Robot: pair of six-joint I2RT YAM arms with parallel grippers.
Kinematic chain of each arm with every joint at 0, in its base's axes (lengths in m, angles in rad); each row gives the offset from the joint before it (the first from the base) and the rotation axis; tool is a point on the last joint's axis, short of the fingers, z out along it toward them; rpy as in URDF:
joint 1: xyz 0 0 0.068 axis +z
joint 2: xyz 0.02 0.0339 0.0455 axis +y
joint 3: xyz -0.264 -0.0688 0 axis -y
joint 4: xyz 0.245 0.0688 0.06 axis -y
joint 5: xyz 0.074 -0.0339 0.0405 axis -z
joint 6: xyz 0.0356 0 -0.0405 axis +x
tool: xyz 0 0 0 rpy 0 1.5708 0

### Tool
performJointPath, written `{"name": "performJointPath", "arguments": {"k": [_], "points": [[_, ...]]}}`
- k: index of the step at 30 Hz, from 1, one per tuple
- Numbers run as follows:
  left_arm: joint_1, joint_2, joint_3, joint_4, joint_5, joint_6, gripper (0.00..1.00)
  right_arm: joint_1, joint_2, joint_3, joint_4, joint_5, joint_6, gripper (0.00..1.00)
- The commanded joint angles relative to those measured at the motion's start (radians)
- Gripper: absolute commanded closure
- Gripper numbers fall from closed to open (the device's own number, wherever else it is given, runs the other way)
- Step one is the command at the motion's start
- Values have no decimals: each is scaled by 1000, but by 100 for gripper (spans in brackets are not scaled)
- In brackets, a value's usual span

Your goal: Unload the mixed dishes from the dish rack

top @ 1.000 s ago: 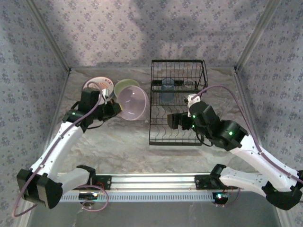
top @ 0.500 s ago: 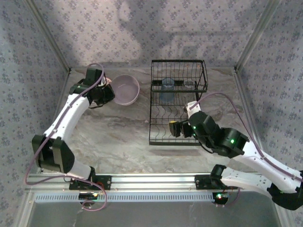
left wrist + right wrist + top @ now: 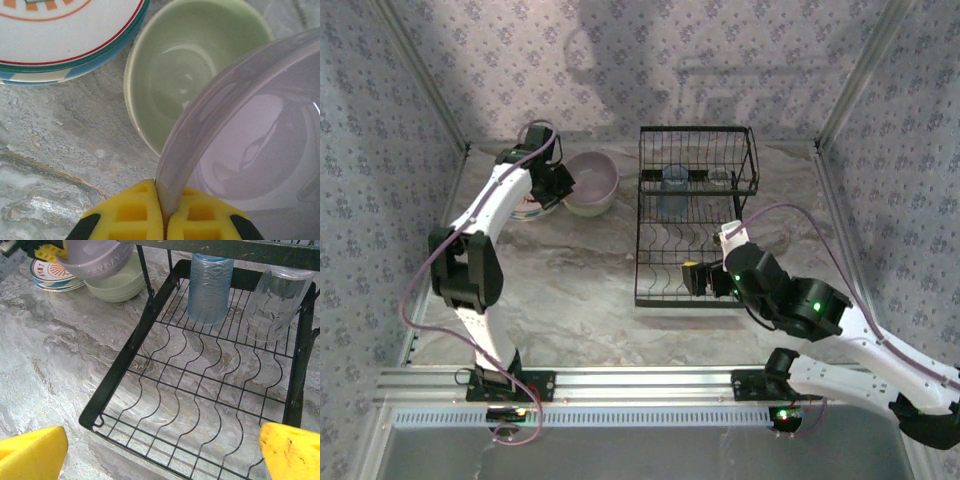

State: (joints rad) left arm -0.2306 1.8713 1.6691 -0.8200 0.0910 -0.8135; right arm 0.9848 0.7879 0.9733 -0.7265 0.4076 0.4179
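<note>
My left gripper should lower the lavender bowl point(image 3: 590, 180) about 6 cm and move it about 4 cm outward before it opens. The bowl is above and beside the open middle of the pale yellow-green bowl, and it would fall crooked onto the yellow-green bowl's rim now.
My left gripper point(image 3: 165, 212) is shut on the rim of the lavender bowl point(image 3: 250, 140), which hangs over the pale yellow-green bowl point(image 3: 185, 75). Beside them lies the plate stack, topped by the cream plate with orange pattern point(image 3: 60, 30). From above, the left gripper point(image 3: 555, 185) holds the lavender bowl point(image 3: 590, 180) at the back left. The black dish rack point(image 3: 640, 250) holds a translucent blue cup point(image 3: 672, 190) upside down on its lower level, beneath the raised back shelf. My right gripper point(image 3: 698, 277) stands open over the rack's near slots point(image 3: 200, 390), nothing between its fingers point(image 3: 30, 455).
A clear glass point(image 3: 280, 300) stands upside down next to the blue cup point(image 3: 210, 287) in the rack. Patterned walls close in the table's back and sides. Bare marble table point(image 3: 570, 290) lies between the bowls and the arm bases.
The left arm has carried the lavender bowl back and left and lowered it over the yellow-green bowl. The right gripper has drawn back slightly toward the rack's near edge.
</note>
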Motion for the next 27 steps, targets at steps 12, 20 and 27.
{"name": "performJointPath", "arguments": {"k": [12,20,27], "points": [[7,99,128,13,-19,-15,100,20,-8,-27,7,-11,41,0],[17,153,187,-8,-37,-5,100,26,7,-25,10,-21,43,0],[20,199,225,-16,-50,-5,100,29,9,-26,2,-18,50,0]]}}
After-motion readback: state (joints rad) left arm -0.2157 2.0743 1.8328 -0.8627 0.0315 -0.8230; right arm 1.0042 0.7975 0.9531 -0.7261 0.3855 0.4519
